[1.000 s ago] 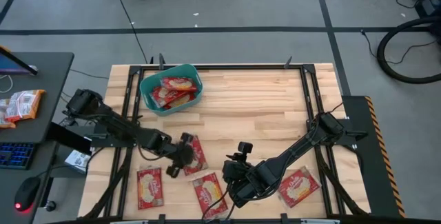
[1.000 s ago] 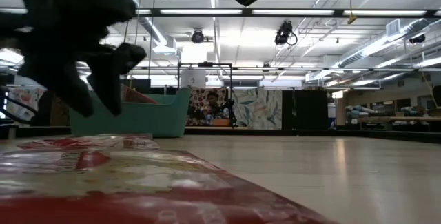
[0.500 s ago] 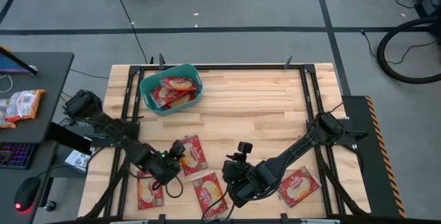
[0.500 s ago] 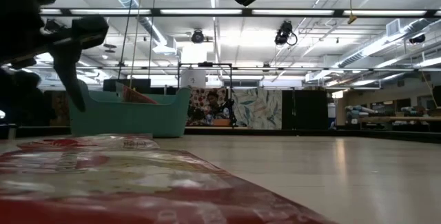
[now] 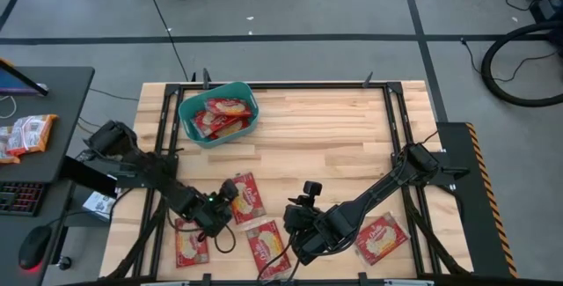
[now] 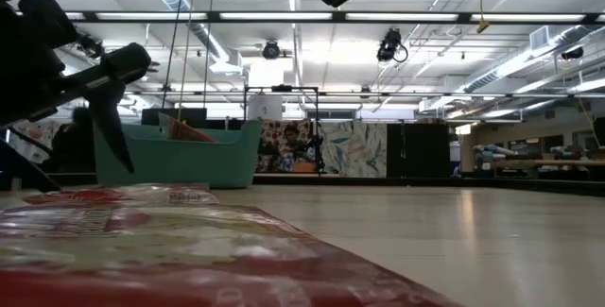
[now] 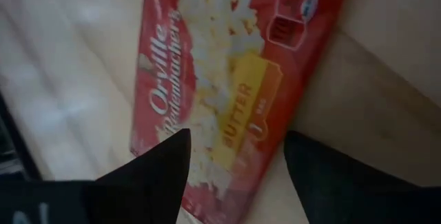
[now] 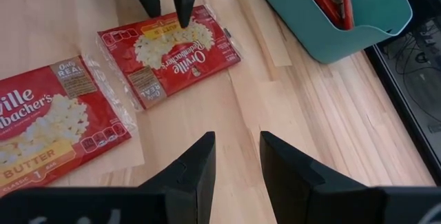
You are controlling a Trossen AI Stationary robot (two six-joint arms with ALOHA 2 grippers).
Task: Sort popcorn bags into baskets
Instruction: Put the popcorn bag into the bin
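Next, my left gripper takes hold of the popcorn bag by its long edge near the yellow label, to sort the bag into the teal basket.
Three red popcorn bags lie flat near the table's near edge (image 5: pixel 245 198), (image 5: pixel 190 240), (image 5: pixel 266 246), and another lies to the right (image 5: pixel 381 238). More bags stand inside the teal basket (image 5: pixel 218 113), (image 8: pixel 331 17). My left gripper (image 5: pixel 222 205), (image 7: pixel 234 179) is open and points down over the bag (image 7: pixel 220 93), (image 8: pixel 169 48), with one fingertip over its label and the other beyond its edge. My right gripper (image 5: pixel 297 224), (image 8: pixel 238 162) is open and hovers over bare wood right of that bag. My left gripper has one fingertip (image 8: pixel 185 18) over the label side of the bag (image 8: pixel 172 38), coming from above. I cannot tell whether it touches the bag, which lies flat on the table.
The basket's rim (image 6: pixel 180 135) stands at the table's far left. A black frame (image 5: pixel 387 119) runs around the tabletop. Bare wood (image 5: pixel 325 136) fills the middle and far right. A side desk (image 5: pixel 35 136) with more bags stands left of the table.
My left gripper has moved toward the table's near edge and a little left, and has come lower, so its fingers now point at the bag's left side. The bags and my right arm have kept still.
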